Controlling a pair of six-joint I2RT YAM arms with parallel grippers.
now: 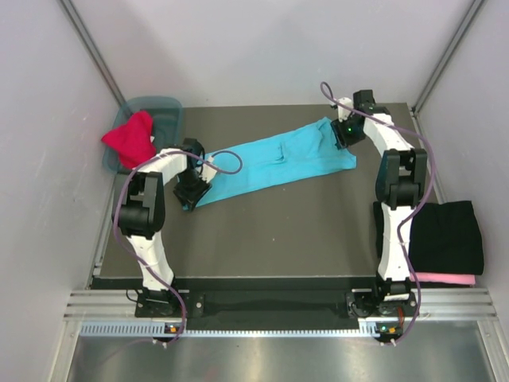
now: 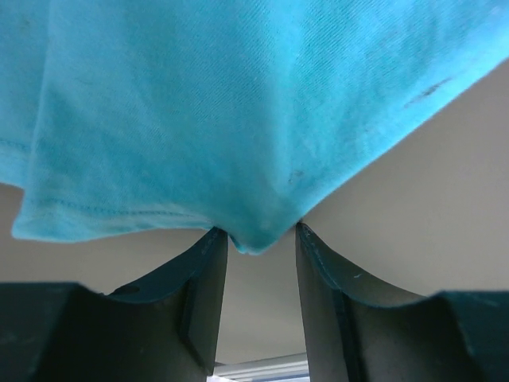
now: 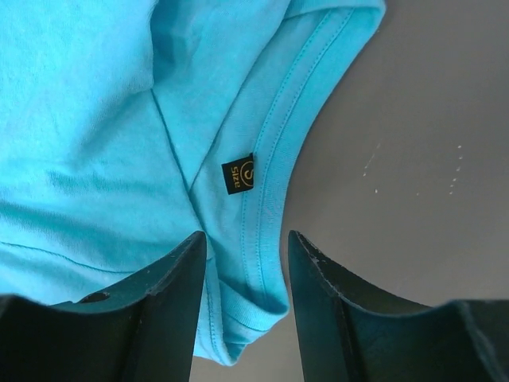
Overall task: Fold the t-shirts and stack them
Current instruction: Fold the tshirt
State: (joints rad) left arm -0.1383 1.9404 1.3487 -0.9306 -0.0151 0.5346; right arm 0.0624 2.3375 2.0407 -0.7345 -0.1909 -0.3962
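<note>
The cyan cloth's corner lies between the open fingers of my left gripper, so it is now time to close, which would catch the corner.
A cyan t-shirt (image 1: 270, 163) lies folded into a long strip across the dark table (image 1: 270, 231), running from lower left to upper right. My left gripper (image 1: 191, 191) is at its lower-left end. In the left wrist view the jaws (image 2: 261, 235) stand apart, with a corner of the cyan cloth (image 2: 238, 103) between the fingertips. My right gripper (image 1: 343, 134) is at the upper-right end. In the right wrist view it is open (image 3: 245, 239), straddling the collar (image 3: 262, 199) near a black size tag (image 3: 238, 173).
A red shirt (image 1: 131, 139) hangs over a teal bin (image 1: 163, 107) at the back left. A folded black shirt (image 1: 449, 235) sits on a pink one (image 1: 445, 278) at the table's right edge. Grey walls enclose the table.
</note>
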